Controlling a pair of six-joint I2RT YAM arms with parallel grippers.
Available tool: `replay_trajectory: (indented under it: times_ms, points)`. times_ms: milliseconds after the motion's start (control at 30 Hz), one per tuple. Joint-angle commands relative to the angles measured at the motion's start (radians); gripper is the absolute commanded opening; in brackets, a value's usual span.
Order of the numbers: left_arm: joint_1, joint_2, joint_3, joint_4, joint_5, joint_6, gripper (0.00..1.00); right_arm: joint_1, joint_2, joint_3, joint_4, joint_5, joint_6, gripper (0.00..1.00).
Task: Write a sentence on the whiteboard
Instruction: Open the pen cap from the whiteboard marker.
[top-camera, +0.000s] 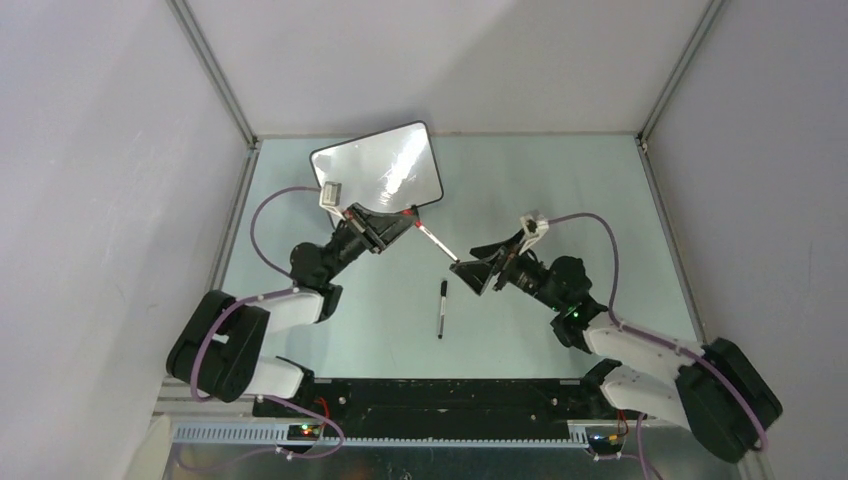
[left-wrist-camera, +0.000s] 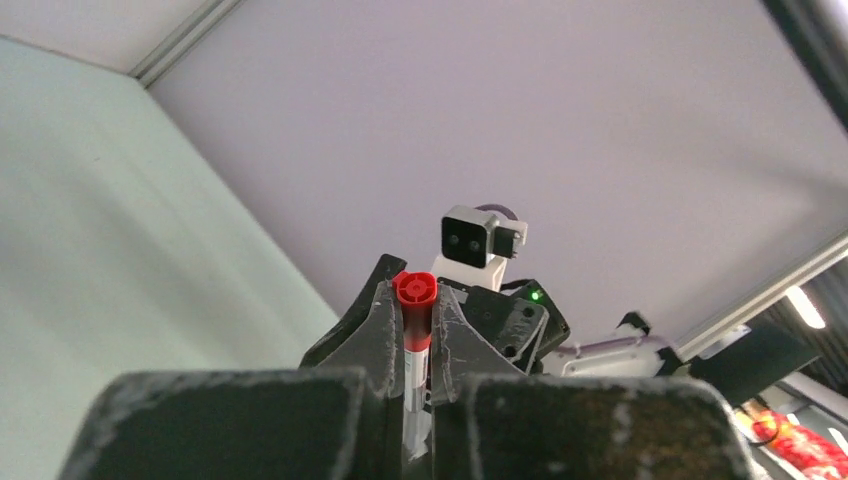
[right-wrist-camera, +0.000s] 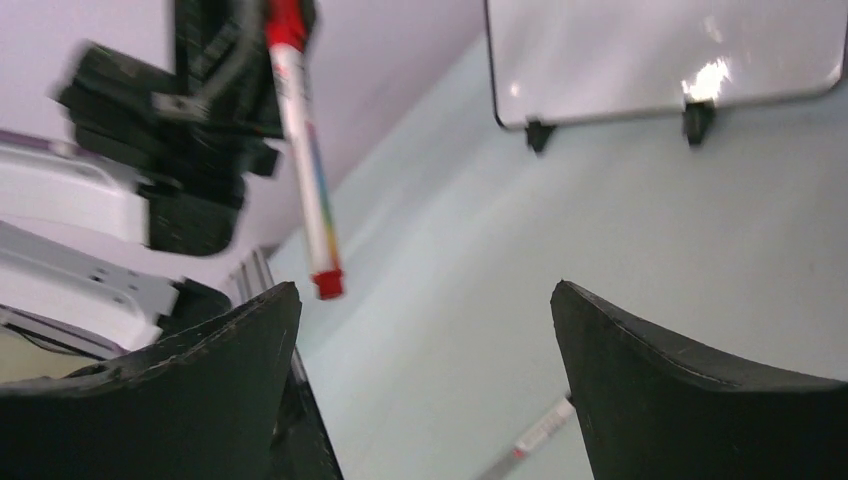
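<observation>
Next, the right gripper grabs the red-capped marker by its white body near the marker's loose end (top-camera: 445, 250) (right-wrist-camera: 317, 226), which leaves the cap free to uncap for writing.
The whiteboard (top-camera: 378, 165) stands at the back of the table, tilted, with a glossy white face and a black frame; the right wrist view shows it (right-wrist-camera: 660, 50) on its two black feet. No sentence shows on its face. My left gripper (top-camera: 392, 226) is in front of the board, shut on a red-capped marker (top-camera: 432, 238) that points at the right arm. In the left wrist view the marker (left-wrist-camera: 415, 300) sits clamped between the fingers of that gripper (left-wrist-camera: 415, 290). My right gripper (top-camera: 472, 275) stands open just past the marker's free end (right-wrist-camera: 305, 170), holding nothing (right-wrist-camera: 425, 290).
A black marker (top-camera: 441, 308) lies on the pale green table between the two arms and shows low in the right wrist view (right-wrist-camera: 535, 440). Grey walls close in the table on the left, back and right.
</observation>
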Motion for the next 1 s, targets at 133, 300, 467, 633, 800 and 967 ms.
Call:
replay_trajectory:
  times_ms: [133,300,467,633,800,967]
  points:
    - [-0.047,-0.091,0.017,0.117,-0.201,-0.192,0.00,0.043,-0.168,0.037,0.086,0.158,0.155,0.99]
    - [-0.066,-0.090,0.053,0.117,-0.224,-0.245,0.00,0.088,-0.135,0.111,0.121,0.200,0.213,0.99]
    - [-0.081,-0.085,0.084,0.116,-0.207,-0.255,0.00,0.105,-0.069,0.169,0.171,0.192,0.248,0.79]
    - [-0.084,-0.112,0.078,0.081,-0.199,-0.226,0.00,0.115,-0.049,0.221,0.126,0.171,0.238,0.63]
    - [-0.096,-0.179,0.095,-0.086,-0.185,-0.171,0.00,0.140,-0.043,0.244,0.122,0.149,0.204,0.47]
    - [-0.113,-0.257,0.127,-0.278,-0.198,-0.075,0.00,0.147,-0.030,0.268,0.105,0.131,0.208,0.38]
